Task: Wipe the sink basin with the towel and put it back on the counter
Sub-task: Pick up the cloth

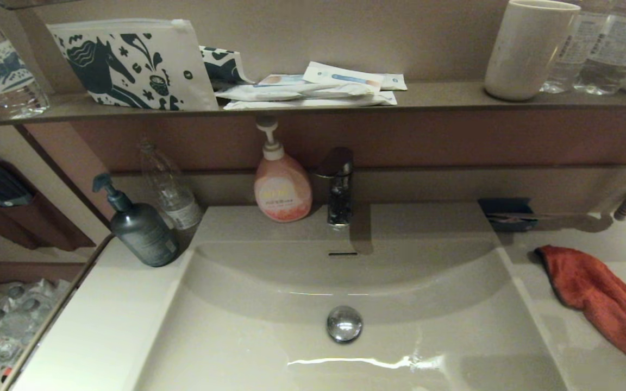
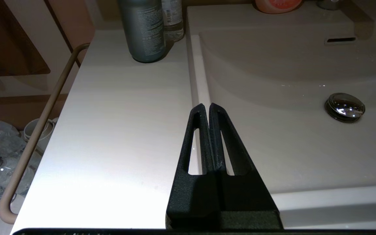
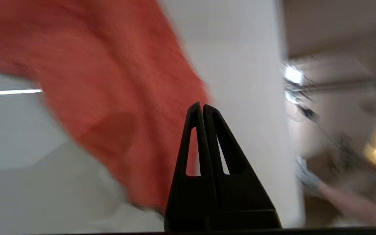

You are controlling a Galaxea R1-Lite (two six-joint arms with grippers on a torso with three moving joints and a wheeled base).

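My right gripper pinches that middle fold (image 1: 601,296) next, since the towel (image 1: 606,304) has a soft fold along its middle.
The orange-red towel (image 1: 606,304) lies stretched out on the off-white counter (image 1: 590,239) right of the sink basin (image 1: 291,353). The basin's chrome drain plug (image 1: 344,323) sits mid-basin, with the overflow slot (image 1: 342,253) behind it. Neither arm shows in the head view. In the right wrist view my right gripper (image 3: 202,106) is shut and empty, hovering over the counter at the near edge of the towel (image 3: 103,88). In the left wrist view my left gripper (image 2: 206,105) is shut and empty above the basin's left rim (image 2: 197,81).
A dark pump bottle (image 1: 142,228) and a clear bottle (image 1: 171,187) stand on the left counter. A pink soap bottle (image 1: 282,187) and the faucet (image 1: 339,187) stand behind the basin. A small dark blue object (image 1: 508,213) lies at the back right. The brown shelf (image 1: 443,95) holds a horse-print pouch (image 1: 128,62), packets and a cup (image 1: 527,49).
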